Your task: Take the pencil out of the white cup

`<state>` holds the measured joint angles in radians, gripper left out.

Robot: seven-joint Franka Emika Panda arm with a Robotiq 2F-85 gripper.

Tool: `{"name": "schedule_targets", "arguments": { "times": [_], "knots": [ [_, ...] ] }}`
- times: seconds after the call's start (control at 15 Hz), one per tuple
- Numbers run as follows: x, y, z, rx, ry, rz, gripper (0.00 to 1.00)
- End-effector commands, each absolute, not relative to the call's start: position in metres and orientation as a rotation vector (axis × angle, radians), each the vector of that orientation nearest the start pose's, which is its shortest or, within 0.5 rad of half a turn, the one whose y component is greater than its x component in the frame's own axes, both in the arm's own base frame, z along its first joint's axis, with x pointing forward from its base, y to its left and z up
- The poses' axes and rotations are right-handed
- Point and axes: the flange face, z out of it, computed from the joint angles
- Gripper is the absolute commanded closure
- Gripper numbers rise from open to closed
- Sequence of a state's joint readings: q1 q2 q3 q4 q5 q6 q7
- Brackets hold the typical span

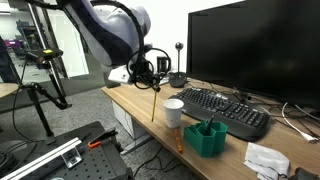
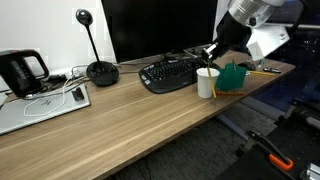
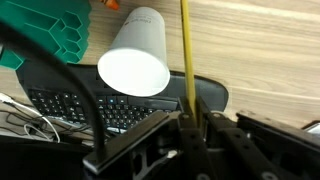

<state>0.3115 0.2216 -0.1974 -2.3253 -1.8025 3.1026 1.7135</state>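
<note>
My gripper needs to lower the pencil about 5 cm toward the desk and move it about 3 cm outward before opening: the pencil hangs steeply outside the cup [image 1: 174, 112], above the desk, and would drop and topple now.
My gripper [image 1: 152, 78] is shut on the pencil [image 1: 154, 105], a thin pale yellow stick that hangs down from the fingers, clear of the cup. In the wrist view the pencil [image 3: 185, 45] runs straight up from between my fingertips [image 3: 190, 112], just beside the white cup [image 3: 135, 55]. The white cup [image 1: 174, 112] stands upright near the desk's front edge, next to the keyboard, and looks empty. It also shows in an exterior view [image 2: 207, 82], below my gripper [image 2: 212, 52].
A dark green desk organizer [image 1: 208, 138] stands beside the cup, with an orange pen [image 1: 180, 140] lying at the desk edge. A black keyboard [image 1: 225, 108] and monitor [image 1: 255, 45] are behind. A laptop [image 2: 40, 105], a kettle [image 2: 20, 70] and a webcam [image 2: 98, 68] sit farther along.
</note>
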Motion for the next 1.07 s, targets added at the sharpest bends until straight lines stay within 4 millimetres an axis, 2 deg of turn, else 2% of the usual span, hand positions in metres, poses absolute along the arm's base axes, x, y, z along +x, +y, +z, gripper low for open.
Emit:
{"name": "schedule_targets", "arguments": {
  "times": [0.0, 0.13, 0.47, 0.73, 0.8, 0.87, 1.0],
  "knots": [
    [0.481, 0.137, 0.245, -2.997, -0.34, -1.019, 0.98],
    [0.484, 0.138, 0.236, -2.986, -0.338, -1.034, 0.98],
    [0.481, 0.14, 0.195, -2.969, -0.349, -0.999, 0.98],
    [0.486, 0.14, 0.179, -2.942, -0.408, -1.072, 0.98],
    [0.487, 0.139, 0.175, -2.939, -0.412, -1.085, 0.66],
    [0.486, 0.139, 0.172, -2.938, -0.408, -1.092, 0.64],
    [0.482, 0.138, 0.162, -2.939, -0.405, -1.076, 0.5]
  ]
}}
